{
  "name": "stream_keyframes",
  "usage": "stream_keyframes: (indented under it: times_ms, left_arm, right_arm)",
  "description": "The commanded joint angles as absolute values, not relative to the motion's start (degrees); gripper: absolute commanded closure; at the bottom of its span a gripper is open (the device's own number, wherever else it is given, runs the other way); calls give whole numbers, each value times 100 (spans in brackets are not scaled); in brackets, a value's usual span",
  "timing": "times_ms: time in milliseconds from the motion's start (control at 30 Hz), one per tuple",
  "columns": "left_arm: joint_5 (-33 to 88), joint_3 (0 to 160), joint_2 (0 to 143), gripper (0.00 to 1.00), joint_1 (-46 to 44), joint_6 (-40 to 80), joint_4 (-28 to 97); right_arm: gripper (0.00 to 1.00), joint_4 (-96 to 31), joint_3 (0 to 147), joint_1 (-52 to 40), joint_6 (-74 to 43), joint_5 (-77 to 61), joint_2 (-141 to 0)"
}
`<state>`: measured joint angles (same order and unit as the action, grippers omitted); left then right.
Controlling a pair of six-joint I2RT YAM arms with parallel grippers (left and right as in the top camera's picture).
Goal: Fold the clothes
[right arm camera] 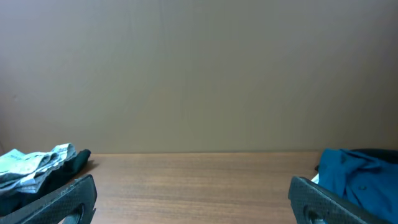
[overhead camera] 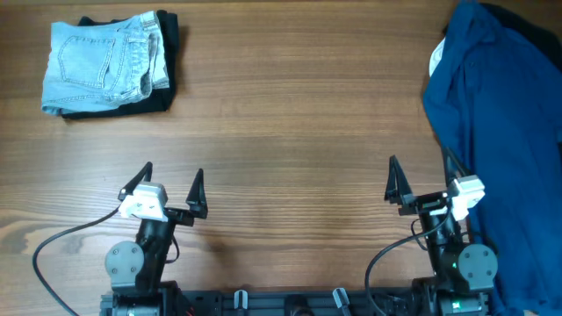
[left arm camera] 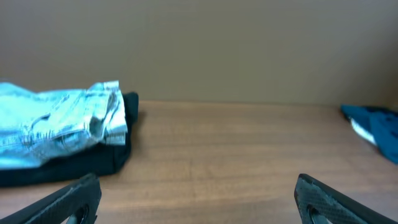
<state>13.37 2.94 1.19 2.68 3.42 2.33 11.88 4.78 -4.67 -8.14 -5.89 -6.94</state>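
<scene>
My right gripper grabs the garment's edge facing the open table next, to pull the deep-blue garment (overhead camera: 505,132) across for folding.
A large deep-blue garment (overhead camera: 505,132) lies crumpled along the table's right side, with a bit of white cloth (overhead camera: 436,58) showing at its left edge; it also shows in the right wrist view (right arm camera: 357,177) and the left wrist view (left arm camera: 379,124). Folded light-blue denim shorts (overhead camera: 101,60) lie on a folded dark garment (overhead camera: 167,92) at the far left, also seen in the left wrist view (left arm camera: 59,121). My left gripper (overhead camera: 171,184) is open and empty near the front edge. My right gripper (overhead camera: 423,180) is open and empty, just left of the blue garment.
The wooden table (overhead camera: 290,132) spans the view. A plain beige wall (right arm camera: 199,74) stands behind the table's far edge. Arm bases and cables sit along the front edge (overhead camera: 290,298).
</scene>
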Motion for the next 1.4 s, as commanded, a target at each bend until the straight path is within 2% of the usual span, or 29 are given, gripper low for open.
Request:
stream_keyframes:
  times_ms: [0,167,300,500,733,800,900,1033,1133,1200,1367]
  left_arm:
    - [1406,729,370,0,235,504,191]
    - [1437,1114,1035,0,235,823,193]
    - [1496,1682,1881,0,235,823,202]
    - [1758,3485,3966,0,235,816,1361]
    - [1758,5572,6370,0,235,821,2862]
    - [1782,5878,6997,0,235,819,2921]
    - [1824,5935,7813,0,235,819,2307]
    - [2261,5935,8591,0,235,821,1726]
    - [2644,5935,8993,0,235,821,1481]
    - [2722,5935,9124,0,235,821,1428]
    - [2722,5931,9144,0,235,819,1411]
  right_arm:
    - [0,1352,884,-447,-891,-513,-1299]
    - [0,1588,1503,-447,-617,-515,-2536]
    - [0,1398,2554,-447,-600,-646,-3892]
    - [0,-89,4858,-447,-578,-1155,-6149]
    - [0,-1905,7148,-447,628,-1256,-8084]
    - [0,-2016,7452,-447,1190,-1251,-8547]
    - [0,-1730,7588,-447,1809,-1256,-9227]
    - [0,-1387,7585,-445,1802,-1529,-9845]
    - [0,-969,7585,-320,1688,-958,-10084]
    - [0,-705,7585,-73,1317,-178,-10182]
    - [3,-707,7585,812,1144,-364,-10444]
